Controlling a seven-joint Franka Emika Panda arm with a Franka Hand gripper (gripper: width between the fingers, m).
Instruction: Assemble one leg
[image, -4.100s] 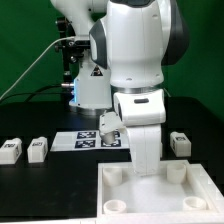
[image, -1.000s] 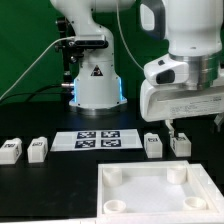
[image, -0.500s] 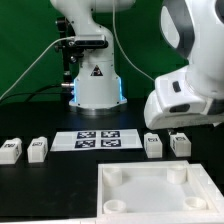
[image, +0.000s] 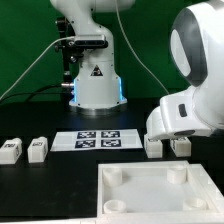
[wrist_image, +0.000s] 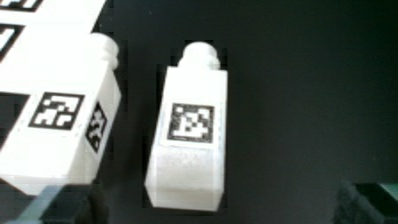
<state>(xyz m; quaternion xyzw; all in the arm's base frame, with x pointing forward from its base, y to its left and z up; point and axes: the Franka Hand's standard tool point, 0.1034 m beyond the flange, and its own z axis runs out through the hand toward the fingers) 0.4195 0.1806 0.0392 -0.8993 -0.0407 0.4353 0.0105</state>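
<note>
My gripper will next grab the white leg by its tagged body, so its narrow end stays free to enter the panel's corner socket.
In the wrist view a white leg with a black-and-white tag lies on the black table. Its near end is between my gripper's spread dark fingers. The gripper is open and holds nothing. A second leg lies right beside the first, outside the fingers. In the exterior view the arm's white hand hangs low over two legs at the exterior view's right. It hides the fingertips there. I cannot tell which of the two is between the fingers.
The large white square panel with corner sockets lies at the front. The marker board lies in the middle before the robot base. Two more legs lie at the exterior view's left.
The arm has left the panel, swung to the exterior view's right and risen a little over the two legs there. The legs and the panel have not moved in the last second.
</note>
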